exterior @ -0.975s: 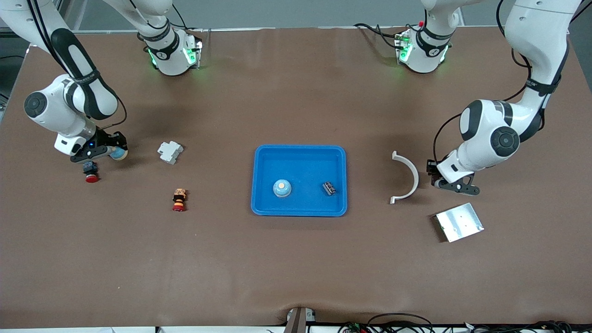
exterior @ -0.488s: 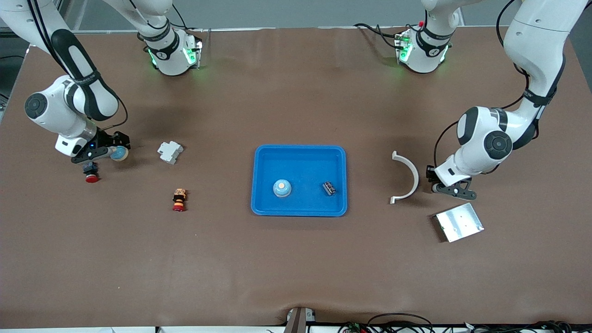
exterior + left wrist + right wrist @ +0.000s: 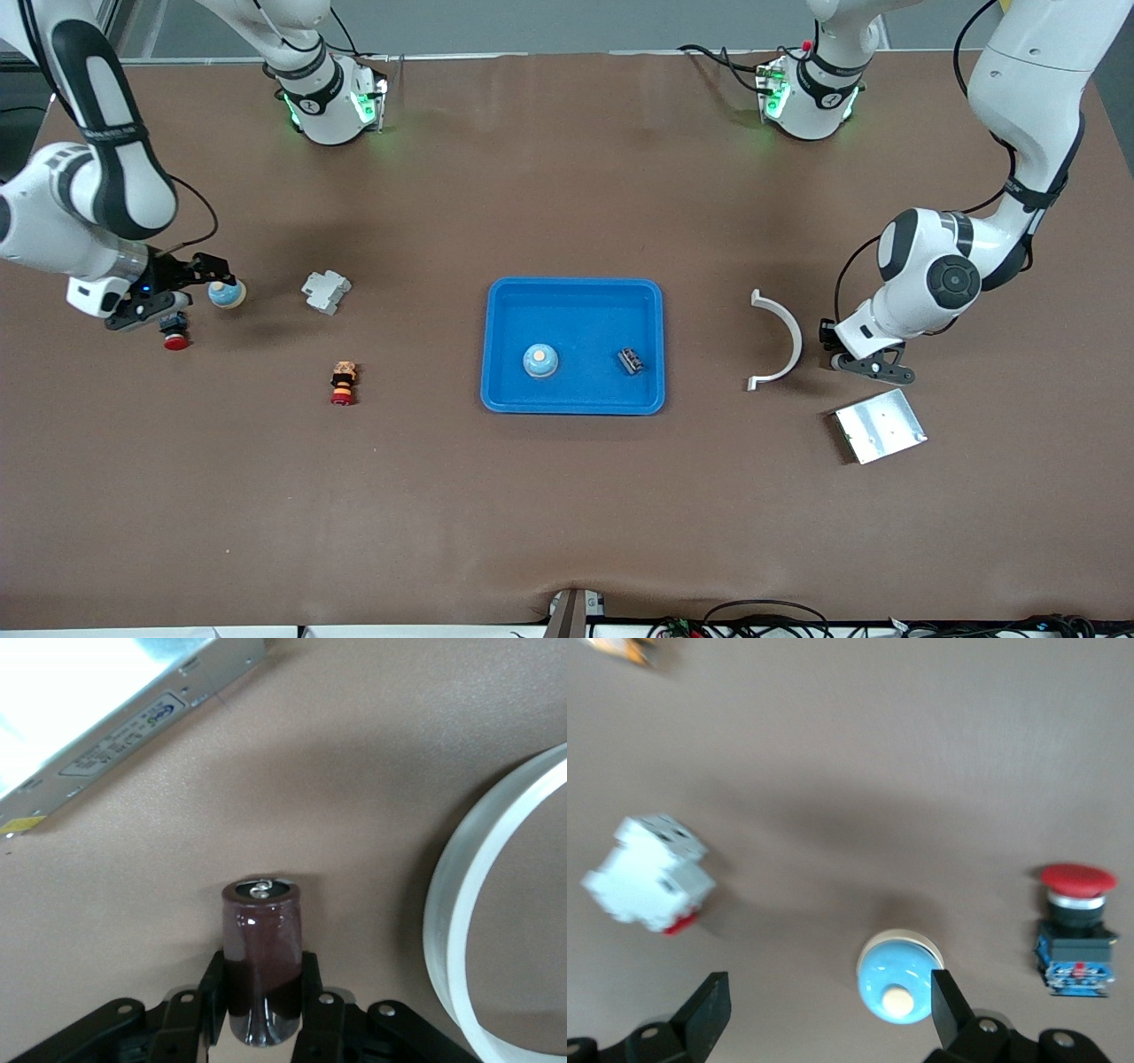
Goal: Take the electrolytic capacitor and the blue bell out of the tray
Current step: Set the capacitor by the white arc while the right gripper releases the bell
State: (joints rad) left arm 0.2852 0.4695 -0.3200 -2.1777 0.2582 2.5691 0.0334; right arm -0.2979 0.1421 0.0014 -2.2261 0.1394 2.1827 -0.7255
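Observation:
The side of the maroon capacitor rests on the tabletop and the capacitor would stay there, so it is time for my left gripper to open.
A blue bell (image 3: 226, 292) with a cream button stands on the table near the right arm's end. My right gripper (image 3: 197, 285) is open and empty beside it. In the right wrist view the bell (image 3: 899, 979) sits between the spread fingers, close to one fingertip (image 3: 950, 1005). My left gripper (image 3: 873, 363) is low over the table, between a white arc and a metal box, and is shut on a dark maroon capacitor (image 3: 261, 943). The blue tray (image 3: 574, 297) at mid-table holds a second blue bell (image 3: 539, 361) and a small dark part (image 3: 630, 361).
A red push button (image 3: 174, 335) and a white breaker (image 3: 325, 291) flank the bell. A red-and-orange button (image 3: 343, 383) lies nearer the camera. The white curved piece (image 3: 780, 311) and the metal power supply (image 3: 880, 425) lie by my left gripper.
My right gripper has drawn back from the bell toward its end of the table, with its fingers spread; the bell stays put. My left gripper shifted slightly with the capacitor.

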